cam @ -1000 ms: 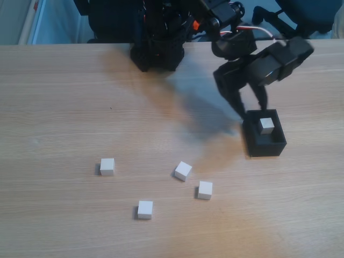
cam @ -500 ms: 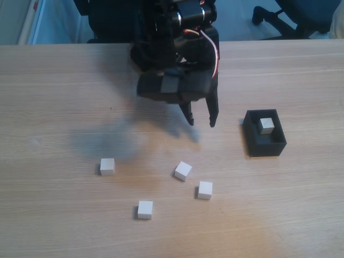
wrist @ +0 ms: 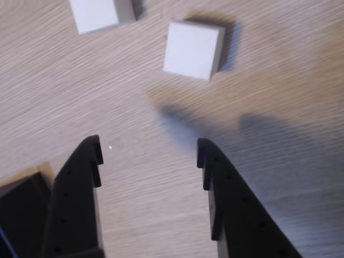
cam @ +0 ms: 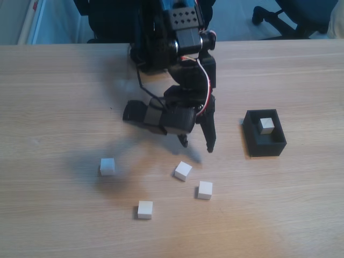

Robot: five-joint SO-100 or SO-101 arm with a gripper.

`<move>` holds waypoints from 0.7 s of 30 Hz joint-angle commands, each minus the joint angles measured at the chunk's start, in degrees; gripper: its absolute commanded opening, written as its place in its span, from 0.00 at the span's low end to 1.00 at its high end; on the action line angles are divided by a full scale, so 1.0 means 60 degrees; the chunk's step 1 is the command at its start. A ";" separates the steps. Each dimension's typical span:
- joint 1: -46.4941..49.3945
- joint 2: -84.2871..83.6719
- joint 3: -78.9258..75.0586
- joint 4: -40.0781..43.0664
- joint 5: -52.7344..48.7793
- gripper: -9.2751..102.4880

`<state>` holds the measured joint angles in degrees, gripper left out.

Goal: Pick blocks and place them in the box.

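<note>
I will next pick up the loose middle white block with my gripper by its opposite sides, to fill the black box (cam: 266, 149).
In the fixed view, the black box (cam: 266, 149) stands at the right of the table with one white block (cam: 266, 125) inside it. Several more blocks lie loose on the wood: one at the left (cam: 107, 166), one in the middle (cam: 183, 171), one to its right (cam: 205, 190) and one nearest the front (cam: 144, 209). My gripper (cam: 197, 145) hangs open just above and behind the middle block, holding nothing. In the wrist view, the open gripper (wrist: 149, 146) points at bare wood, with a block (wrist: 192, 49) ahead and another (wrist: 99, 13) at the top edge.
The arm's black base (cam: 156, 51) stands at the back of the wooden table (cam: 64, 107). A corner of the box (wrist: 19, 207) shows at the lower left of the wrist view. A chair base (cam: 279, 13) is beyond the table's far edge.
The gripper left the box, where a block stays, swung left across the table and has come down toward the middle blocks, still open.
</note>
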<state>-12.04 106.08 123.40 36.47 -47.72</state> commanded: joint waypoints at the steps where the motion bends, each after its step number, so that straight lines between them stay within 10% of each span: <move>1: 0.0117 -0.0293 -0.0586 -0.0396 -0.0425 0.26; 21: 0.0908 -0.2227 -0.1318 -0.1670 -0.1421 0.25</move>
<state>-6.50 92.90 119.09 27.77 -55.55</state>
